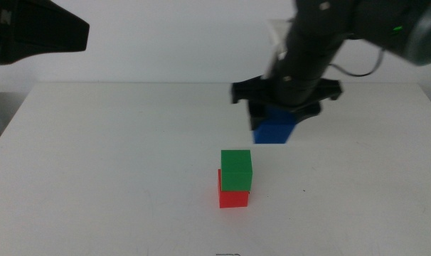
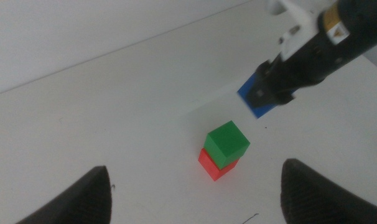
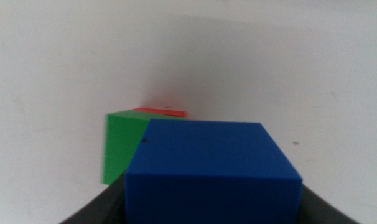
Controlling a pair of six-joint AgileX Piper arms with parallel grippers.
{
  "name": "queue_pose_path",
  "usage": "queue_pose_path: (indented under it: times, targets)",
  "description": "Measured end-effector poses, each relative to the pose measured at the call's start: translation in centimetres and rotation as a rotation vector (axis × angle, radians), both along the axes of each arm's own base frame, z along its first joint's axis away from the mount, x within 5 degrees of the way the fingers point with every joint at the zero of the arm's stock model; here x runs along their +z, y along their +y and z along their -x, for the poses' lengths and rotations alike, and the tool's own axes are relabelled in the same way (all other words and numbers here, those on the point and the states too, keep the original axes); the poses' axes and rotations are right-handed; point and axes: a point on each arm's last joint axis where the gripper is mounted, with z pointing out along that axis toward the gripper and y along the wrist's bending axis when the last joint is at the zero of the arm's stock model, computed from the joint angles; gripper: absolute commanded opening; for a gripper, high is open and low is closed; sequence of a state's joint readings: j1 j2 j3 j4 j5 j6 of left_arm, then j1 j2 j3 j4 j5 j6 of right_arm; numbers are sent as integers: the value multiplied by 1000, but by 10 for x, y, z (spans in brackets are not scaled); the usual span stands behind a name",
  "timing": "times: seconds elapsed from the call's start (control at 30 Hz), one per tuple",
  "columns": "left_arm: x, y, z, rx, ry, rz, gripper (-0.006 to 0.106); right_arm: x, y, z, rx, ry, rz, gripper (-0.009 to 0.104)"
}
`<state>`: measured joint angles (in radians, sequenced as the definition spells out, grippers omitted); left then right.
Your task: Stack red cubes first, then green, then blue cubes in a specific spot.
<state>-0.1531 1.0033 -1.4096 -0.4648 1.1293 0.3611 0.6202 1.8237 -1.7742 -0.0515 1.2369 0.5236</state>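
Observation:
The blue cube is above and beside the green cube, so it would miss the stack if I opened now. My right gripper needs to bring the blue cube over the green cube.
The green cube (image 1: 236, 169) sits on the red cube (image 1: 233, 198) at the middle of the white table, slightly turned against it. Behind the stack and a little to its right, my right gripper (image 1: 276, 114) is shut on the blue cube (image 1: 274, 131), which is tilted. The right wrist view shows the blue cube (image 3: 213, 168) close up, with the green cube (image 3: 120, 146) and a sliver of the red cube (image 3: 163, 112) beyond it. My left gripper (image 2: 195, 205) waits open, off to the stack's left, looking down on the green cube (image 2: 227, 143) and the red cube (image 2: 212, 168).
The left arm's dark body (image 1: 30, 32) hangs over the table's far left corner. The table's back edge (image 1: 130, 83) meets a white wall.

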Motion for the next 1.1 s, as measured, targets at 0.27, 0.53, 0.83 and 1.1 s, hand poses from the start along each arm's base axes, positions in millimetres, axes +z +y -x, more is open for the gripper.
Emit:
queue_pose_path:
  times: [0.27, 0.53, 0.83, 1.1]
  targets:
    - [0, 0, 0, 0, 0, 0, 93, -24, 38, 1, 13, 50, 1, -1]
    - [0, 0, 0, 0, 0, 0, 93, -42, 47, -2, 9, 74, 39, -1]
    - [0, 0, 0, 0, 0, 0, 93, -47, 51, -1, -15, 72, 53, -1]
    - [0, 0, -1, 0, 2, 0, 93, -49, 55, 1, -11, 69, 63, 0]
